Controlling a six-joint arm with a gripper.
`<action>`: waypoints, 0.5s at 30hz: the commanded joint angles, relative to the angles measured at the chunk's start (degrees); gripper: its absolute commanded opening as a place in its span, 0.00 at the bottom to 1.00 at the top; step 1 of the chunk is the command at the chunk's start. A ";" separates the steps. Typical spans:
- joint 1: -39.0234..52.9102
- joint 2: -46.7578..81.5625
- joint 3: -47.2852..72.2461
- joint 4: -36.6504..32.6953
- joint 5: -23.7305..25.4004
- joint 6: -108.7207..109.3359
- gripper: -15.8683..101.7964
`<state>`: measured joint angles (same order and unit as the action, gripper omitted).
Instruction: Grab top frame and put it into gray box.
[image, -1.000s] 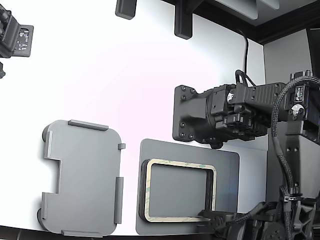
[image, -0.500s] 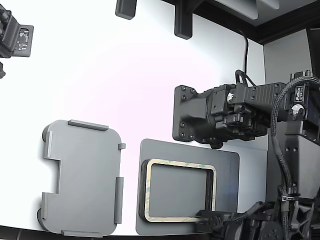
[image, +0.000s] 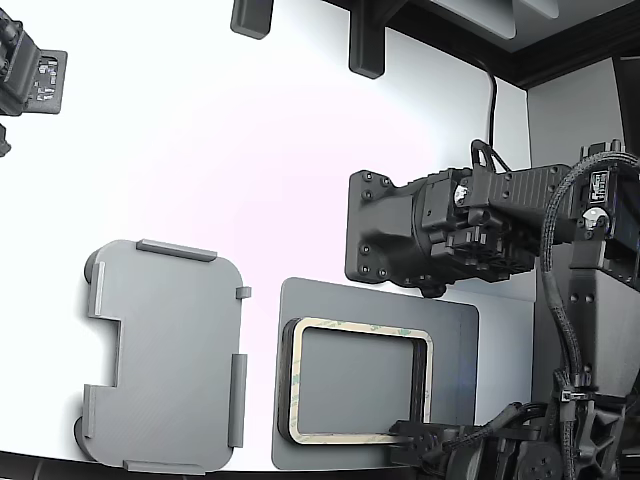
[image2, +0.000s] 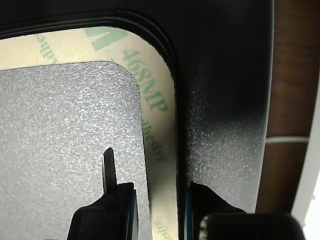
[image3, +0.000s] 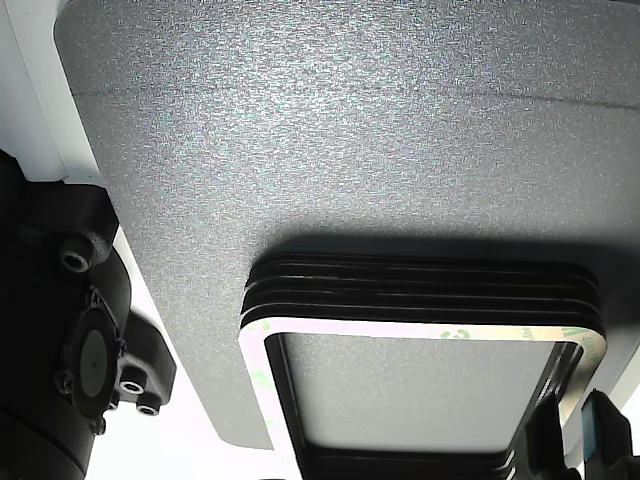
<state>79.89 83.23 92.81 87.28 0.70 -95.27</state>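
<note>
My gripper is to grab the top frame next by its long side (image: 360, 438) beside the green-lettered corner, to put the frame into the gray box (image: 165, 350).
The top frame (image: 293, 380) is a cream-beige ring with green print. It lies on a black stack (image: 284, 345) on a darker gray mat (image: 455, 340), at the lower middle of the exterior view. My gripper (image: 410, 431) is down at the frame's corner nearest the exterior view's lower right. In the wrist view the gripper (image2: 160, 197) is open and straddles one side of the frame (image2: 160, 125), one finger inside the ring and one outside, with slim gaps at both pads. The gray box (image: 165, 350) lies empty to the exterior view's left of the mat.
The arm's large black base stands on the table behind the mat at the exterior view's right. Cables and arm parts (image: 580, 420) crowd the lower right corner. Another black device (image: 30, 75) sits at the upper left. The other view shows the black stack's ribbed edge (image3: 420, 290).
The gripper at the frame's corner has edged slightly toward the exterior view's left. The frame and the box have not moved.
</note>
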 joint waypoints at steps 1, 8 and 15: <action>-1.23 1.76 -0.88 -0.35 -0.18 -0.09 0.44; -1.23 1.85 -0.44 -0.88 -0.26 0.00 0.37; -1.23 1.85 -0.44 -0.88 -0.18 -0.26 0.36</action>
<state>79.89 83.32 93.34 86.48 0.53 -95.27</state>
